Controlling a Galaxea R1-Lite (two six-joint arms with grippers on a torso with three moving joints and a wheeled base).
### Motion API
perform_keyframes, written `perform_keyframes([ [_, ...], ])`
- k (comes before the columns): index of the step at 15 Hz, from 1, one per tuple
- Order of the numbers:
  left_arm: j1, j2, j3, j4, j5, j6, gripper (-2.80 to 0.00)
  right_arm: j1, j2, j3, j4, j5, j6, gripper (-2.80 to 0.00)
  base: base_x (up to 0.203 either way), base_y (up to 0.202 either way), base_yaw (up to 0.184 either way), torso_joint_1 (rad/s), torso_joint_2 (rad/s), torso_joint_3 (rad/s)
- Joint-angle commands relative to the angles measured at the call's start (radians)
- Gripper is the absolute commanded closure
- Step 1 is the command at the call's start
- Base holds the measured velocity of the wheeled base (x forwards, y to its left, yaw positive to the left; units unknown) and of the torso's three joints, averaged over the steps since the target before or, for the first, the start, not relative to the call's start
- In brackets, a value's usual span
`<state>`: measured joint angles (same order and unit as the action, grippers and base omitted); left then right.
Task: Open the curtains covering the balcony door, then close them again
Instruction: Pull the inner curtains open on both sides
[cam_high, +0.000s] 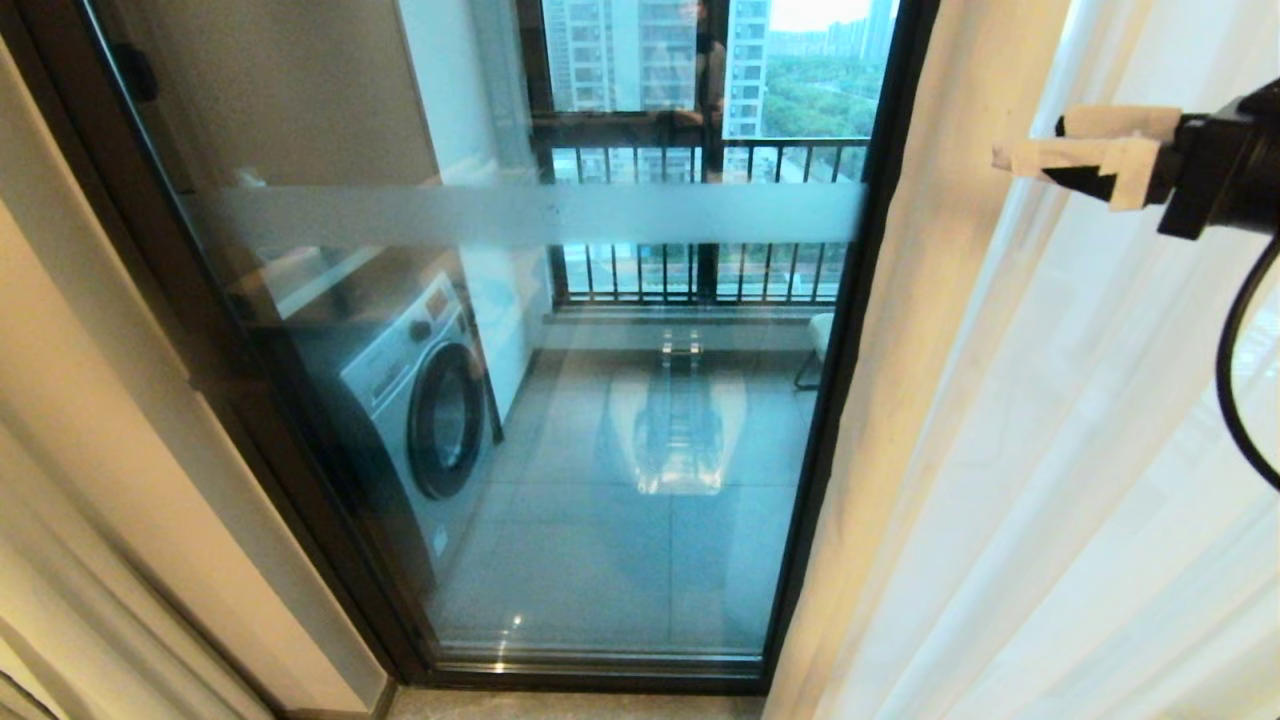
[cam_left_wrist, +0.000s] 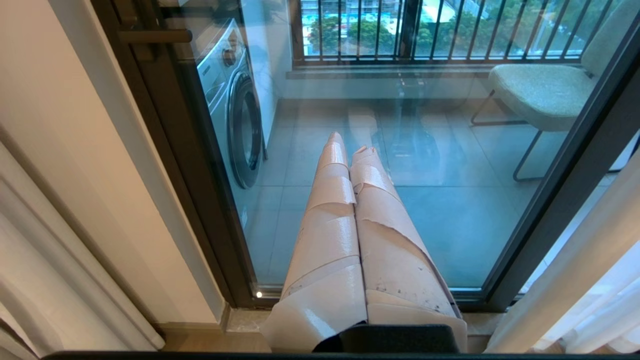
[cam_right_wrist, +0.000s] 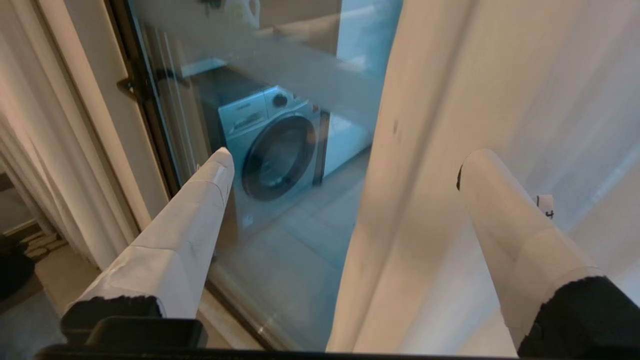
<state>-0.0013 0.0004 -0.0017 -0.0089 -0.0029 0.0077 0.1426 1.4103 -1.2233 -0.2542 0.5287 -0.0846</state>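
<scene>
The right gripper pinches the curtain by its gathered edge (cam_high: 894, 348) next, where the cloth stands up in a fold. The curtain hangs slack beside the glass.
The balcony door (cam_high: 640, 480), clear glass in a slim black frame with a frosted stripe, stands uncovered in the middle of the head view. A cream-beige curtain panel (cam_high: 900, 420) hangs gathered along its right edge, with white sheer fabric (cam_high: 1110, 470) further right. Another cream curtain (cam_high: 50, 610) hangs at the far left. My right gripper (cam_high: 1030, 142) is raised at the upper right in front of the sheer, open. In the right wrist view the curtain's edge (cam_right_wrist: 400, 175) lies ahead between its spread fingers (cam_right_wrist: 200, 210). My left gripper (cam_left_wrist: 350, 142) is shut and empty, pointing ahead at the door's glass.
Behind the glass a washing machine (cam_high: 420, 410) stands at the left, a black-barred railing window (cam_high: 700, 270) at the back, and a chair (cam_left_wrist: 540, 90) at the right. A beige wall (cam_high: 100, 400) borders the door's left frame. A black cable (cam_high: 1235, 380) hangs from the right arm.
</scene>
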Motion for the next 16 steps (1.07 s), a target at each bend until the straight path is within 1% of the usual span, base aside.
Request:
perform_keyframes([
  [1, 0.0, 0.0, 0.0, 0.0, 0.0, 0.0, 0.0, 0.009, 0.084, -0.058, -0.017, -0.008, 0.002, -2.8, 0.0, 0.0, 0.0, 0.0, 0.0, 0.0],
  [4, 0.0, 0.0, 0.0, 0.0, 0.0, 0.0, 0.0, 0.022, 0.152, -0.131, -0.031, -0.082, 0.013, -2.8, 0.0, 0.0, 0.0, 0.0, 0.0, 0.0],
  [8, 0.0, 0.0, 0.0, 0.0, 0.0, 0.0, 0.0, 0.026, 0.239, -0.243, -0.063, -0.156, 0.02, -2.8, 0.0, 0.0, 0.0, 0.0, 0.0, 0.0],
  [12, 0.0, 0.0, 0.0, 0.0, 0.0, 0.0, 0.0, 0.042, 0.293, -0.314, -0.084, -0.263, 0.034, -2.8, 0.0, 0.0, 0.0, 0.0, 0.0, 0.0],
  [13, 0.0, 0.0, 0.0, 0.0, 0.0, 0.0, 0.0, 0.044, 0.302, -0.325, -0.092, -0.277, 0.034, -2.8, 0.0, 0.0, 0.0, 0.0, 0.0, 0.0],
  [16, 0.0, 0.0, 0.0, 0.0, 0.0, 0.0, 0.0, 0.051, 0.309, -0.328, -0.124, -0.28, 0.034, -2.8, 0.0, 0.0, 0.0, 0.0, 0.0, 0.0],
])
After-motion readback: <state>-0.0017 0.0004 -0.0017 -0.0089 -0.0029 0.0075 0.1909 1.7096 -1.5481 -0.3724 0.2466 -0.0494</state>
